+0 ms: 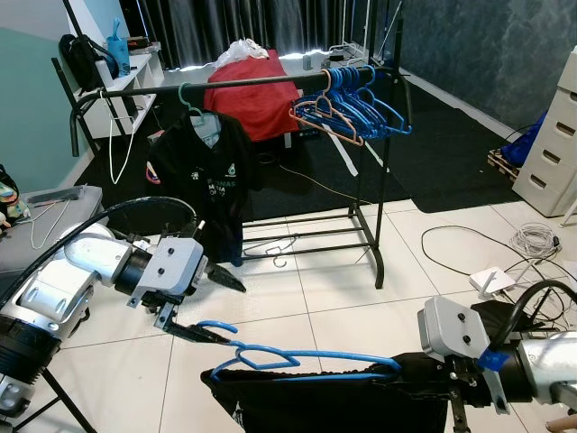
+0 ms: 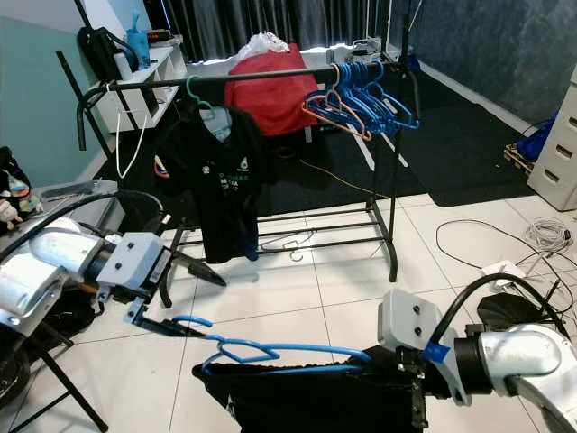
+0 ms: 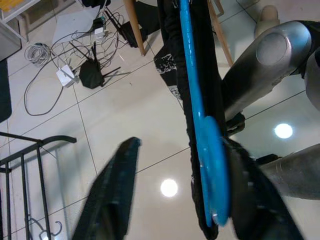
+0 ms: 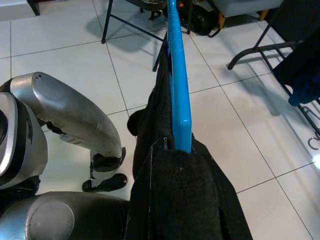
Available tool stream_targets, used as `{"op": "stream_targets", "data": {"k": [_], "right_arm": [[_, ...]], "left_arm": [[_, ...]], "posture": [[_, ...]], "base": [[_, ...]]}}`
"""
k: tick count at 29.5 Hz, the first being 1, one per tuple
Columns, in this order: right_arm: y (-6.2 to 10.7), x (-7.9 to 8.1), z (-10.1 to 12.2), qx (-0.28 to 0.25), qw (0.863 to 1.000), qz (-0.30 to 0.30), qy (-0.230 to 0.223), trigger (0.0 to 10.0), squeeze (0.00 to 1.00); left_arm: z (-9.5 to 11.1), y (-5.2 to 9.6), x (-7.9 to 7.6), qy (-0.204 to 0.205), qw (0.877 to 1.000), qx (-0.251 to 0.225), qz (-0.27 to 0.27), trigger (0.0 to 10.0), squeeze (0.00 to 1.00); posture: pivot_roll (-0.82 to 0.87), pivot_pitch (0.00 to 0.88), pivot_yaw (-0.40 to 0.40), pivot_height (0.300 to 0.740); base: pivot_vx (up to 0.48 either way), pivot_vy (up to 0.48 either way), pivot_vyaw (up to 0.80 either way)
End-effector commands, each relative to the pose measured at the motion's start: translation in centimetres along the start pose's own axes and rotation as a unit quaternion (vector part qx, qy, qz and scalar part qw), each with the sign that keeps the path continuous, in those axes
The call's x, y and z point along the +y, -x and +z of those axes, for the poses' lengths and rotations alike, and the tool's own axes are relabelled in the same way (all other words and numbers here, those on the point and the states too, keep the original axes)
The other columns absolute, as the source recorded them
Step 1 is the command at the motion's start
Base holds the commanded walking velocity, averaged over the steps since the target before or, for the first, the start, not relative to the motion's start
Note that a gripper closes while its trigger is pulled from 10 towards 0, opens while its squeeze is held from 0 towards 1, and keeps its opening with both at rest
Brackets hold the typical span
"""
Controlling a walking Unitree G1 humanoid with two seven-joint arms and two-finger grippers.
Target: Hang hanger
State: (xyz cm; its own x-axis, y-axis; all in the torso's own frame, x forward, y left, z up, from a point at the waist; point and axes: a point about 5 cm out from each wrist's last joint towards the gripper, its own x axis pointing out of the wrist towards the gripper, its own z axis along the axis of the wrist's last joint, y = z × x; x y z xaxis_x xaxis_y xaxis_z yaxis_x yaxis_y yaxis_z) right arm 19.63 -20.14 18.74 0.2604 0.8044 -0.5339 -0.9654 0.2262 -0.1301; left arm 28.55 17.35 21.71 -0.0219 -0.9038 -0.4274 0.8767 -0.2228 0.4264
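I should next grab the hanger by its bare hook (image 1: 216,326) with my left gripper to hold it while my right gripper pulls the garment off, since the black garment (image 1: 334,406) hangs along both sides of the hanger's bar.
A blue hanger (image 1: 306,354) with a black garment (image 1: 334,406) draped on it is held level, low in front of me. My right gripper (image 1: 431,370) is shut on its right end, the fingers buried in the cloth (image 4: 185,200). My left gripper (image 1: 231,312) is open at the hook end; the hook (image 3: 212,175) lies against its lower finger (image 3: 252,200), and the other finger (image 3: 112,195) stands apart. Beyond stands the black clothes rack (image 1: 252,83) with a black shirt (image 1: 206,176) on a teal hanger and several blue and pink hangers (image 1: 353,106).
A wire hanger (image 1: 275,253) lies on the tiles under the rack. Cables and a white box (image 1: 491,281) litter the floor on the right, near white drawers (image 1: 552,135). A grey padded bench (image 1: 54,206) is at my left. A red bundle (image 1: 257,99) sits behind the rail.
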Motion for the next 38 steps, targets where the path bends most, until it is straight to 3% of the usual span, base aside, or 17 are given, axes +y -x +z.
{"op": "stream_targets", "data": {"k": [1, 14, 21, 22, 23, 24, 30, 36, 38], "right_arm": [[0.2, 0.0, 1.2, -0.020, 1.000, -0.002, 0.021, 10.0, 0.00], [0.1, -1.0, 1.6, -0.032, 0.999, -0.035, 0.026, 10.0, 0.00], [-0.8, -2.8, 0.8, -0.021, 0.993, -0.111, 0.043, 10.0, 0.00], [-1.3, -3.8, 0.5, -0.035, 0.988, -0.148, 0.020, 10.0, 0.00], [-1.3, -3.8, 0.5, -0.035, 0.988, -0.148, 0.020, 10.0, 0.00], [-1.6, -3.5, 0.3, -0.039, 0.989, -0.139, 0.013, 10.0, 1.00], [-1.8, -3.2, 0.6, -0.069, 0.989, -0.133, 0.001, 10.0, 1.00], [-0.9, -4.0, 1.3, -0.099, 0.980, -0.173, 0.001, 10.0, 1.00], [0.3, -5.2, 2.2, -0.144, 0.959, -0.243, -0.002, 10.0, 1.00]], "left_arm": [[0.2, 0.1, 0.0, 0.001, 1.000, -0.008, 0.001, 0.0, 0.00], [0.8, 0.1, 0.5, -0.016, 1.000, -0.013, 0.020, 0.0, 0.00], [1.0, 0.2, 1.4, -0.043, 0.997, -0.002, 0.059, 0.0, 0.00], [1.0, 0.2, 1.6, -0.050, 0.997, 0.000, 0.066, 0.0, 0.00], [1.0, 0.2, 1.6, -0.050, 0.997, 0.000, 0.066, 0.0, 0.00], [1.0, 0.1, 1.6, -0.051, 0.997, 0.002, 0.066, 0.0, 0.00], [0.7, 0.1, 1.5, -0.052, 0.997, 0.016, 0.063, 0.0, 0.00], [0.0, 0.1, 1.6, -0.048, 0.995, 0.040, 0.071, 0.0, 0.00], [-1.0, 0.1, 1.9, -0.037, 0.992, 0.072, 0.095, 0.0, 0.00]], "posture": [[-0.21, 0.000, 0.088, 0.740], [-0.20, 0.000, 0.086, 0.740], [-0.20, 0.000, 0.092, 0.740], [-0.20, 0.000, 0.094, 0.740], [-0.20, 0.000, 0.094, 0.740], [-0.19, 0.000, 0.094, 0.740], [-0.19, 0.000, 0.097, 0.740], [-0.19, 0.000, 0.101, 0.740], [-0.20, 0.000, 0.105, 0.740]], "base": [[0.000, 0.000, 0.00], [0.000, 0.000, 0.00], [0.000, 0.000, 0.00], [0.000, 0.000, 0.00], [0.000, 0.000, 0.00], [0.000, 0.000, 0.00], [0.000, 0.000, 0.00], [0.000, 0.000, 0.00], [0.000, 0.000, 0.00]]}}
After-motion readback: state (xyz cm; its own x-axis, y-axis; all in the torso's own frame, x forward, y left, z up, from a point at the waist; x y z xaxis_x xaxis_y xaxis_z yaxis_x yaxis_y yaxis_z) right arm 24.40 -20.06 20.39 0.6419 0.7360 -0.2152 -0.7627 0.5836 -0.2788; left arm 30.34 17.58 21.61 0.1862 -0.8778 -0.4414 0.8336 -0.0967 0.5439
